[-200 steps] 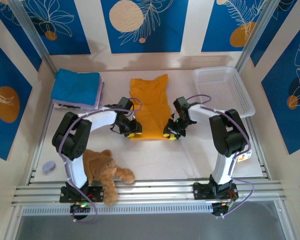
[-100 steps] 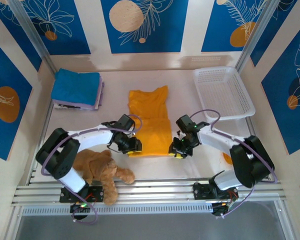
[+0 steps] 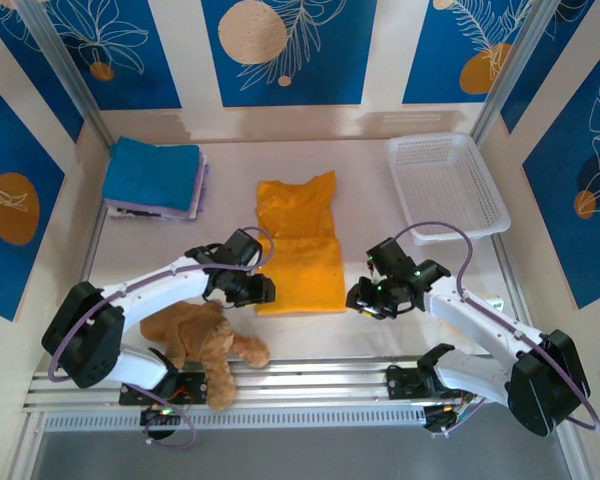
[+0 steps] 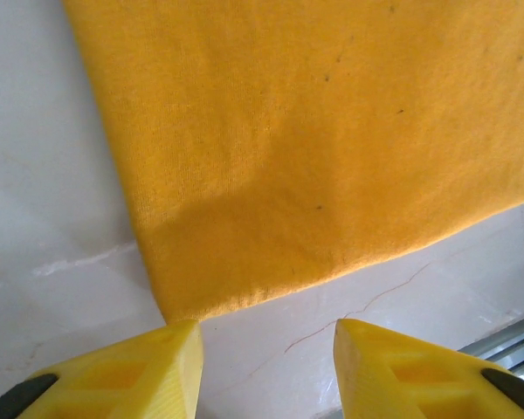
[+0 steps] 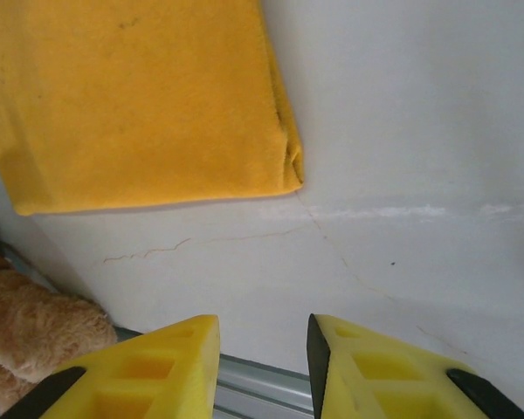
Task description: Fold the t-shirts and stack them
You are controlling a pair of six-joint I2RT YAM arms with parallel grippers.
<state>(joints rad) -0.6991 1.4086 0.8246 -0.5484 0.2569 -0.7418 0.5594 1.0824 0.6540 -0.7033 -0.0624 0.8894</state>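
Observation:
The right gripper grabs the mustard-orange t-shirt [image 3: 298,250] by the near folded corner on its side next, so that both grippers fold the near edge over.
The mustard-orange t-shirt [image 3: 298,250] lies flat as a long narrow strip in the middle of the table, its hem toward the near edge. A folded blue t-shirt [image 3: 152,172] sits on a pale lilac one [image 3: 196,196] at the back left. My left gripper [image 3: 264,291] stands open just off the hem's left corner. In the left wrist view the orange cloth [image 4: 314,140] ends right ahead of that gripper [image 4: 266,367], with bare table between the fingers. My right gripper [image 3: 356,299] is open beside the right corner; its wrist view shows the gripper [image 5: 262,367] empty and the shirt corner [image 5: 157,105] farther ahead.
A brown plush teddy [image 3: 202,335] lies at the near left, under my left arm, and its fur [image 5: 35,336] shows at the right wrist view's lower left. A white plastic basket [image 3: 448,185] stands at the back right. A metal rail [image 3: 300,380] runs along the near table edge.
The orange t-shirt has slid toward the near edge along with both grippers at its hem corners. Both arms have risen and drawn back, and the grippers now sit just off the hem.

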